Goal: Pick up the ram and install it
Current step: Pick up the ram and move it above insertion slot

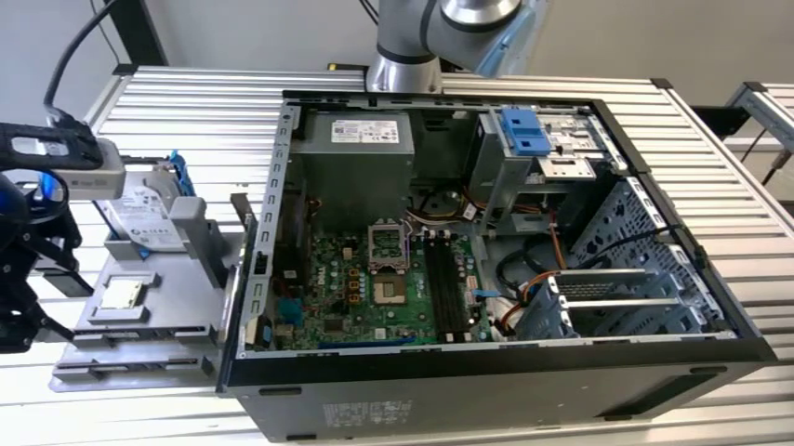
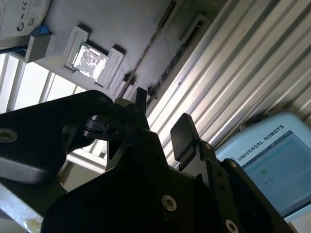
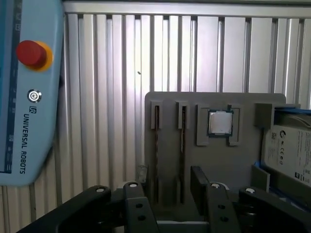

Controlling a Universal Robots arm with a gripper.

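Observation:
My gripper grabs the ram by its bare middle part (image 3: 156, 154) next, since the holder's end posts wrap both ends of the ram (image 3: 182, 141).
The ram (image 3: 182, 141) is a thin dark stick standing on edge in a slot of the grey holder (image 3: 214, 165); a second like stick (image 3: 156, 141) stands in the slot beside it. In the second wrist view the ram (image 2: 148, 53) shows as a thin line across the holder. My gripper (image 3: 166, 182) hovers over the holder's near end, open, its black fingers (image 3: 200, 180) apart and holding nothing. In the exterior view the gripper (image 1: 35, 279) is at the far left, beside the holder (image 1: 149, 321). The motherboard's black memory slots (image 1: 444, 290) lie inside the open computer case (image 1: 496, 372).
On the holder also sit a square processor chip (image 3: 220, 123) and a silver hard drive (image 3: 287, 151) in a blue frame. A blue teach pendant (image 3: 26, 97) with a red button lies on the ribbed metal table (image 3: 112, 63). The case's metal walls rise around the motherboard.

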